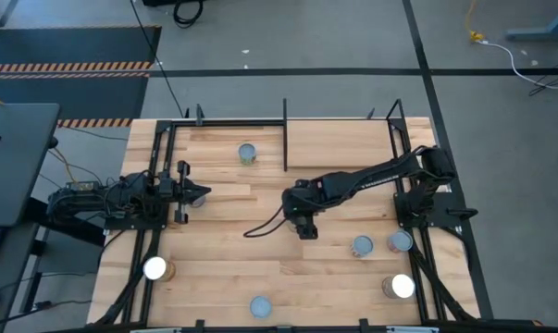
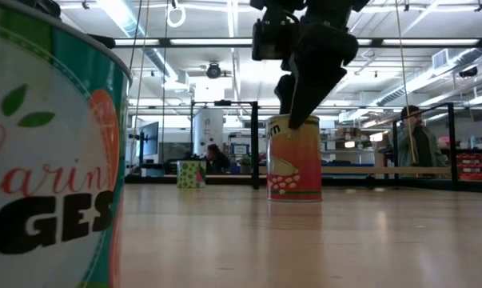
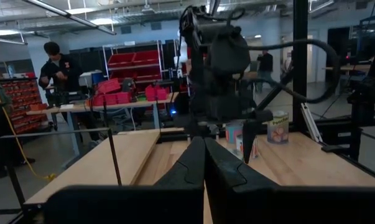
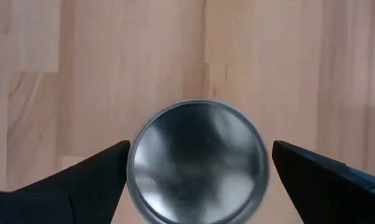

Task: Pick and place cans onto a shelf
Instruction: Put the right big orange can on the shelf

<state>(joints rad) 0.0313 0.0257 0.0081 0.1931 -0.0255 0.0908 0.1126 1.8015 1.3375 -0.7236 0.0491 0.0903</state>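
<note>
My right gripper should next grab the can by its round side below the silvery top (image 4: 198, 167) for the shelf.
My right gripper (image 4: 199, 155) is open and points down over a can with a yellow and red label (image 2: 293, 164) that stands upright on the table's middle. Its fingers stand on either side of the can's round silvery top (image 4: 198, 160), and I see no touch. In the high view the gripper (image 1: 303, 220) hides this can. My left gripper (image 1: 203, 194) is shut and empty at the table's left. The shelf (image 1: 241, 121), black rails around a light board, stands along the far edge. A blue-grey-topped can (image 1: 248, 153) stands in front of it.
Two cans (image 1: 362, 246) (image 1: 400, 242) stand right of my right gripper, and one (image 1: 399, 287) stands near the right front corner. One can (image 1: 155, 269) stands at the front left. One (image 1: 260, 306) stands at the near edge and looms large in the low view (image 2: 49, 152).
</note>
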